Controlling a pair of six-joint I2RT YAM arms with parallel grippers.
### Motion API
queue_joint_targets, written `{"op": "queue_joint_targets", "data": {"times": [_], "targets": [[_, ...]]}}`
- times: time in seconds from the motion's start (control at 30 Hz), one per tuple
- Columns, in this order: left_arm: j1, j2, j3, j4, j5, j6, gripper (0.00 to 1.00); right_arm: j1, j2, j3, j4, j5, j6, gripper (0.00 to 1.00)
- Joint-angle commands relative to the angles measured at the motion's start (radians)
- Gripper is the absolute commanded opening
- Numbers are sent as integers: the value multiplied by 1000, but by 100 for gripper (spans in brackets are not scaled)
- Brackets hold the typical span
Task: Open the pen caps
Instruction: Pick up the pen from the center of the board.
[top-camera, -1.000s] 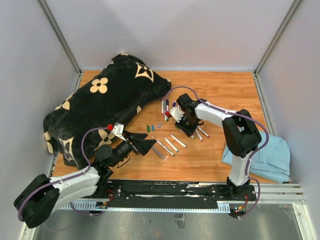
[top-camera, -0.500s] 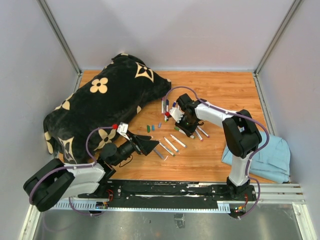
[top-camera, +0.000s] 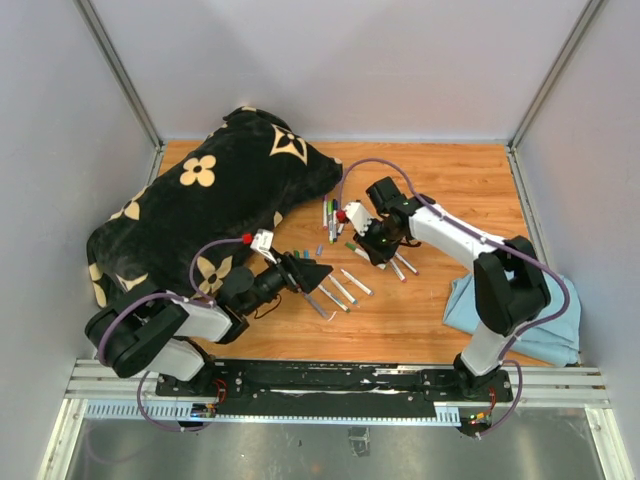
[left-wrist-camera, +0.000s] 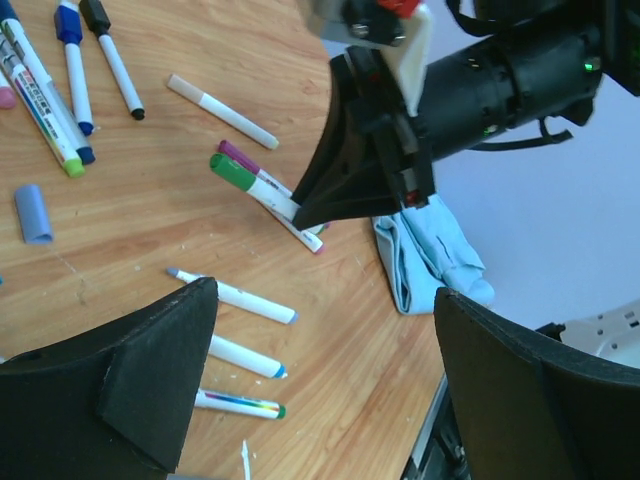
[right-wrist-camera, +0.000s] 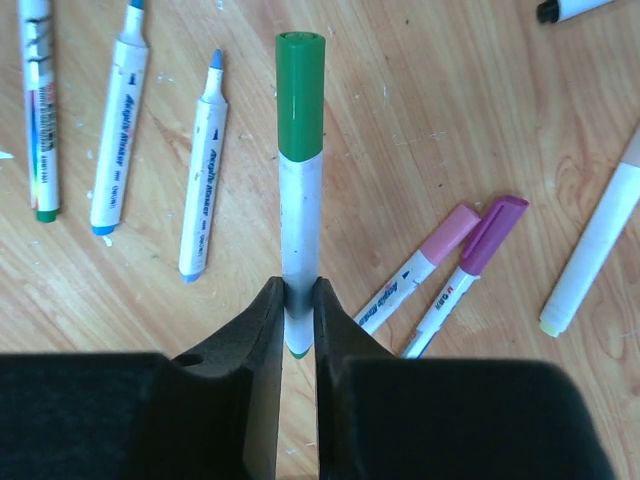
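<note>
Next, my left gripper needs to grab the green cap (top-camera: 351, 245) (left-wrist-camera: 232, 172) to pull the marker open, leaving the marker's white body to my right gripper.
My right gripper (right-wrist-camera: 298, 300) is shut on the white barrel of a marker with a green cap (right-wrist-camera: 300, 95), held just above the table. In the top view the right gripper (top-camera: 364, 244) is right of centre, with the green cap (top-camera: 351, 245) pointing left. My left gripper (top-camera: 318, 275) is open and empty, well above several uncapped markers (top-camera: 340, 290). The left wrist view shows its open gripper (left-wrist-camera: 325, 297) facing the held green cap (left-wrist-camera: 232, 172). A pink-capped marker (right-wrist-camera: 450, 235) and a purple-capped marker (right-wrist-camera: 492, 235) lie under the right gripper.
Black plush fabric with cream flowers (top-camera: 210, 200) fills the back left. A light blue cloth (top-camera: 555, 310) lies at the right edge. Several capped markers (top-camera: 330, 213) lie beyond the centre. Loose caps (top-camera: 300, 256) lie by the left gripper; a loose blue-grey cap (left-wrist-camera: 33, 212) shows too.
My left gripper has swung right, toward the uncapped markers. My right gripper has moved up with the green-capped marker in it.
</note>
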Motion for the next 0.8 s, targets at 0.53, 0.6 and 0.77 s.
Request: {"op": "queue_joint_targets", "data": {"times": [0.53, 0.6, 0.77], "targets": [[-1, 268, 130, 459, -136, -65, 91, -31, -247, -48, 26, -376, 25, 1], [-1, 291, 137, 495, -136, -86, 89, -21, -249, -50, 25, -381, 20, 1], [-2, 317, 169, 496, -137, -114, 80, 3, -247, -48, 20, -392, 10, 1]]}}
